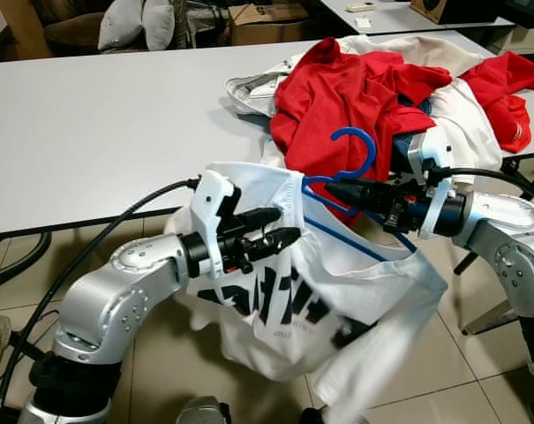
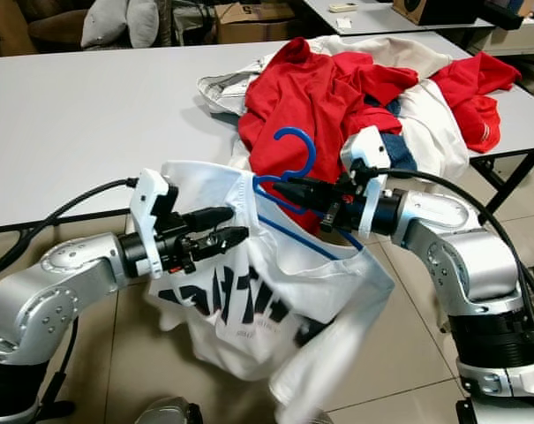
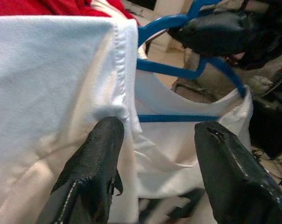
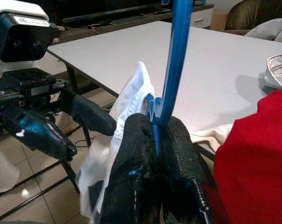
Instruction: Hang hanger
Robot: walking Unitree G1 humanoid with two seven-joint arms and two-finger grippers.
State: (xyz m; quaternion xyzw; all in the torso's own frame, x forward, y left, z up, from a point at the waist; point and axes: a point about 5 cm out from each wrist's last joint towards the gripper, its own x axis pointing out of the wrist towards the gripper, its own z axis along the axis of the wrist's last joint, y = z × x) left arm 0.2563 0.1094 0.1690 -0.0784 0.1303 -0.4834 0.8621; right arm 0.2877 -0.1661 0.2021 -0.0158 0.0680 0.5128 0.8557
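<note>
The shirt's lower cloth (image 1: 280, 349) hangs slack and bunched, so my left gripper needs to grab the shirt next by its collar hem (image 1: 299, 201), where an edge stands up.
A blue plastic hanger (image 1: 355, 146) carries a white T-shirt (image 1: 275, 300) with black print, which hangs off the table's front edge over the floor. My right gripper (image 1: 333, 187) is shut on the hanger's neck just below the hook, as the right wrist view shows (image 4: 154, 123). My left gripper (image 1: 282, 226) is open beside the shirt's left shoulder. Its fingers (image 3: 94, 172) stand apart in front of the white collar hem, with the hanger's bar (image 3: 178, 117) beyond them. The shirt's lower part hangs loose, and its upper part hides the rest of the hanger.
A heap of red and white clothes (image 1: 355, 88) lies on the white table (image 1: 99, 124) just behind the hanger. A cardboard box (image 1: 267, 22), grey cushions (image 1: 139, 22) and a second table (image 1: 399, 13) stand further back. Black cables (image 1: 37, 265) hang at the left.
</note>
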